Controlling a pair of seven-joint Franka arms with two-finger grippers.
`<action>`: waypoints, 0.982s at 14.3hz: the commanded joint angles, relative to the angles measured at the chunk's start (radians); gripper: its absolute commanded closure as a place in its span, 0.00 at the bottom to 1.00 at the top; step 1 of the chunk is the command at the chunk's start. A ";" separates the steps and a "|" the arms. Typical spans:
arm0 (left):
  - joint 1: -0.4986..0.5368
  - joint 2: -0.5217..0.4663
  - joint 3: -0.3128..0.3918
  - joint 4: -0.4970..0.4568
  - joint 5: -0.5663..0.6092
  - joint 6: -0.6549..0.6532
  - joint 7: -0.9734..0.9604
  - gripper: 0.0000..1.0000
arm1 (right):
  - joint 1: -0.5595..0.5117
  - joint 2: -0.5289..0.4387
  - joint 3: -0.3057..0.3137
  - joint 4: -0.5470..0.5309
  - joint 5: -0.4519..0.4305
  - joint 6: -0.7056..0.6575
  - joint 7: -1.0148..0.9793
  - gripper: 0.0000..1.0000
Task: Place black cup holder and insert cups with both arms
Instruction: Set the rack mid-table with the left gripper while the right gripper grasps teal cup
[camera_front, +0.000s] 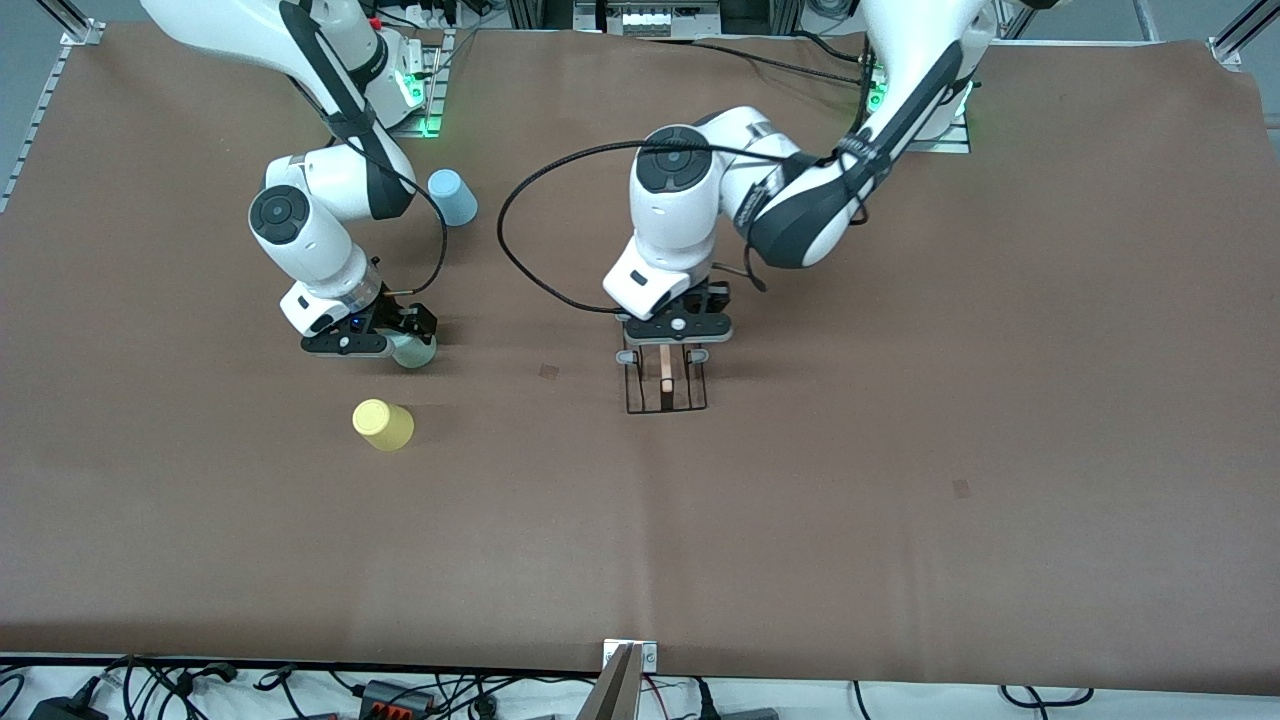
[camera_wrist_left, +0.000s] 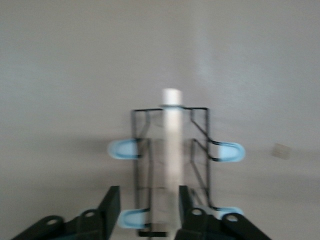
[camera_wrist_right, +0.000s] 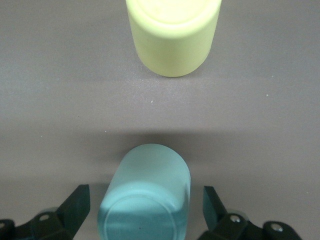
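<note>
The mint-green cup (camera_front: 415, 352) (camera_wrist_right: 144, 195) is between my right gripper's fingers and closing now would catch the cup, so it is time to close.
The black cup holder (camera_front: 690, 400) stands on the brown table near the middle, its wooden rod (camera_front: 665, 378) on top. My left gripper (camera_front: 668, 352) is low over it, open, with its fingers on either side of the rod (camera_wrist_left: 171, 150); blue-tipped pegs (camera_wrist_left: 227, 151) stick out sideways. My right gripper (camera_front: 408, 338) is open around the mint-green cup (camera_front: 415, 352), which shows between the fingers (camera_wrist_right: 77, 205) in the right wrist view (camera_wrist_right: 147, 200) with a gap on each side. The yellow cup (camera_front: 383, 424) stands nearer the front camera and also shows in the right wrist view (camera_wrist_right: 172, 30). The light-blue cup (camera_front: 452, 196) stands by the right arm's base.
A brown mat (camera_front: 900, 500) covers the table. A black cable (camera_front: 520, 250) loops from the left arm down toward the table beside the holder. Cables and plugs lie along the table's front edge (camera_front: 400, 695).
</note>
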 joint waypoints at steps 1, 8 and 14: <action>0.060 -0.102 0.000 -0.012 0.014 -0.149 0.138 0.00 | 0.012 -0.008 -0.005 -0.025 0.000 0.024 0.015 0.00; 0.302 -0.286 -0.007 -0.009 0.000 -0.415 0.497 0.00 | 0.011 -0.018 -0.006 -0.022 0.000 0.019 0.006 0.70; 0.499 -0.409 0.109 -0.040 -0.324 -0.437 0.835 0.00 | 0.011 -0.223 -0.002 0.008 0.000 -0.223 0.010 0.88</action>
